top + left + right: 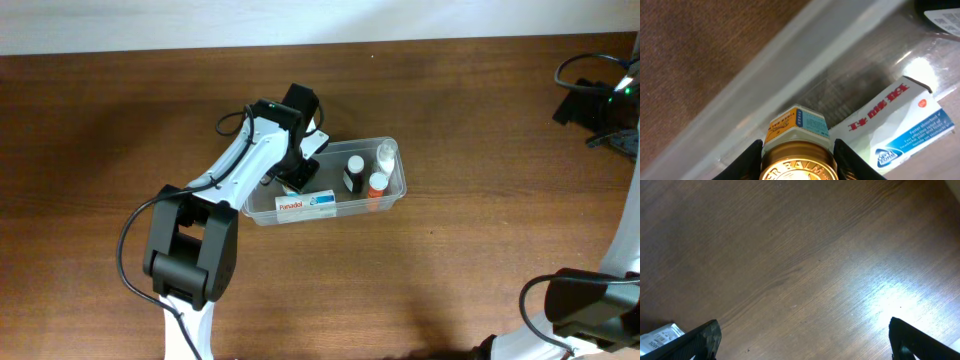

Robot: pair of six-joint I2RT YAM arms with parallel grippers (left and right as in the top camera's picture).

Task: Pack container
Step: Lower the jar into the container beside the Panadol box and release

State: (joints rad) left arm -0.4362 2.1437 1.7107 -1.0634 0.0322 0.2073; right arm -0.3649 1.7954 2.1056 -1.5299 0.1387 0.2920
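Observation:
I should release the balm jar (797,145) from my left gripper now, because it would land inside the container, between the container's side and the Panadol box.
The clear plastic container (397,190) lies mid-table. It holds a white and blue Panadol box (306,204), a black bottle (354,172), a white-capped orange bottle (377,185) and a clear bottle (386,153). My left gripper (293,178) is inside the container's left end. In the left wrist view it (797,162) is shut on a gold-lidded balm jar (797,145), next to the Panadol box (895,125) and near the container wall (805,55). My right gripper (805,345) is open and empty over bare wood.
The right arm's base (585,300) stands at the table's front right. My right gripper and its black cable are at the back right. A small white labelled item (660,335) shows at the lower left edge of the right wrist view.

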